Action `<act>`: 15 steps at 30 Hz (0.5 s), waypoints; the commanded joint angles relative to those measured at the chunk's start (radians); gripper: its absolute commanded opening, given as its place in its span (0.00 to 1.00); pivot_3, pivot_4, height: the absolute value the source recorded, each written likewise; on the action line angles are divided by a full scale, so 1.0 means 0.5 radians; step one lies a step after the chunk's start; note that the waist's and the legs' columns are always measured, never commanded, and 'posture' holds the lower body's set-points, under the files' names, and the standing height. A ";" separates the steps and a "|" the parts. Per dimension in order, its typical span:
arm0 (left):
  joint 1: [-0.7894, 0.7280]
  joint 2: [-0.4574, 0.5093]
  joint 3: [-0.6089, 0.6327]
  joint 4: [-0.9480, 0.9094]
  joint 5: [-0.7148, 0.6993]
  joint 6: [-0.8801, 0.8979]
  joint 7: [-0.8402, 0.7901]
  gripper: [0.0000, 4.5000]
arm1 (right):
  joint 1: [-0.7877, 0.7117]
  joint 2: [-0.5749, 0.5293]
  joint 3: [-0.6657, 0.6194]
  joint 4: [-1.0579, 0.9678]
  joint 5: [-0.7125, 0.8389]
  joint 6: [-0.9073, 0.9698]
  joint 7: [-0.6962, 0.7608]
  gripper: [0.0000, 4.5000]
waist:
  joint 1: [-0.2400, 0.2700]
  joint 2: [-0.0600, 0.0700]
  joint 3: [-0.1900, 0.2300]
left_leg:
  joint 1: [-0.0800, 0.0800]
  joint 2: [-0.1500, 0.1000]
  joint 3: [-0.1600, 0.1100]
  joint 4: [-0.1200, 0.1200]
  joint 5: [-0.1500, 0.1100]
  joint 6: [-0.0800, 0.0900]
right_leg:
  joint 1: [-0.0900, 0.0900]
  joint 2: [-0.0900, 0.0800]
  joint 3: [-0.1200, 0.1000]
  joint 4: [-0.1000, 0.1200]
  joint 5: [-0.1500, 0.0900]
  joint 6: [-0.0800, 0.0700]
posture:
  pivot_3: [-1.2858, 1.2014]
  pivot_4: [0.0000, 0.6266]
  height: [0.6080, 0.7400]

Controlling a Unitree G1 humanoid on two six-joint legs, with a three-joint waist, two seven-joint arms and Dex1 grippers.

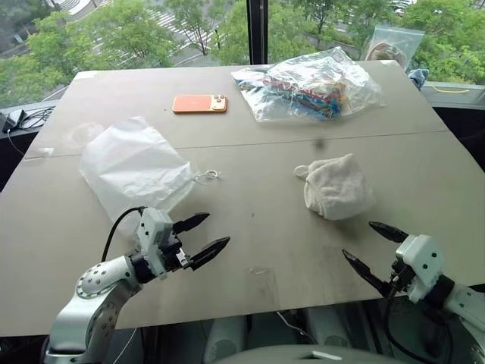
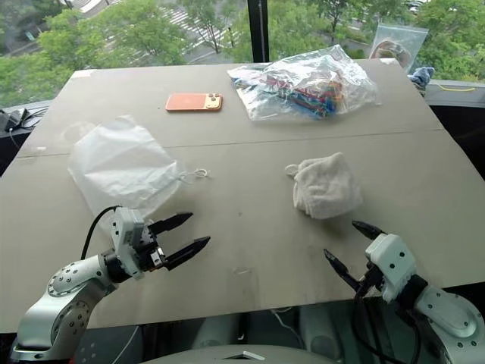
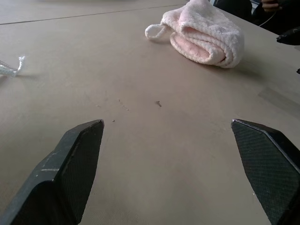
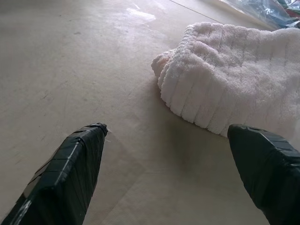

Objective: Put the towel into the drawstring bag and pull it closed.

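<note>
The drawstring bag (image 1: 132,167) lies flat and slack on the tabletop. My left gripper needs to pinch the bag by the hem at its opening (image 1: 192,176) next.
The off-white towel (image 1: 335,186) lies bunched on the table, right of centre; the wrist views show it too (image 3: 206,35) (image 4: 239,79). The milky drawstring bag (image 1: 132,167) lies flat at the left, its thin cord (image 1: 206,176) trailing from its mouth toward the middle. My left gripper (image 1: 203,237) hovers open near the front edge, just in front of the bag, nothing between its fingers. Near the front right, a short way in front of the towel, my right gripper (image 1: 375,249) is open and empty.
A clear plastic bag (image 1: 307,85) of colourful items lies at the back right of the table (image 1: 250,227). An orange phone (image 1: 199,104) sits at the back centre. A small clear zip bag (image 1: 394,44) leans at the far right corner. Cables (image 1: 19,119) lie off the left edge.
</note>
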 commanded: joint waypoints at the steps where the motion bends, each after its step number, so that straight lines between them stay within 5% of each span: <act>1: -0.091 -0.085 0.042 -0.060 0.123 -0.126 0.203 1.00 | -0.087 0.043 0.016 -0.065 0.065 -0.119 0.024 0.99 | 0.002 0.000 0.000 | 0.000 0.000 0.000 0.000 0.000 0.000 | 0.000 0.000 0.000 0.000 0.000 0.000 | 0.52 0.24 1.00; 8: -0.219 -0.196 0.101 0.078 1.065 -0.687 0.917 1.00 | -0.316 0.030 0.283 -0.195 0.122 -0.236 0.168 0.99 | -0.002 -0.007 -0.004 | 0.006 0.001 -0.001 0.001 0.000 0.000 | 0.004 0.003 0.001 0.003 0.001 0.001 | 0.52 0.24 1.00; 15: -0.094 -0.156 0.019 0.118 1.850 -0.684 1.387 1.00 | -0.370 -0.007 0.325 -0.230 0.108 -0.162 0.132 0.99 | 0.012 -0.009 -0.004 | 0.001 -0.001 0.000 -0.001 0.000 0.000 | 0.001 0.000 0.001 -0.001 0.001 0.002 | 0.52 0.24 1.00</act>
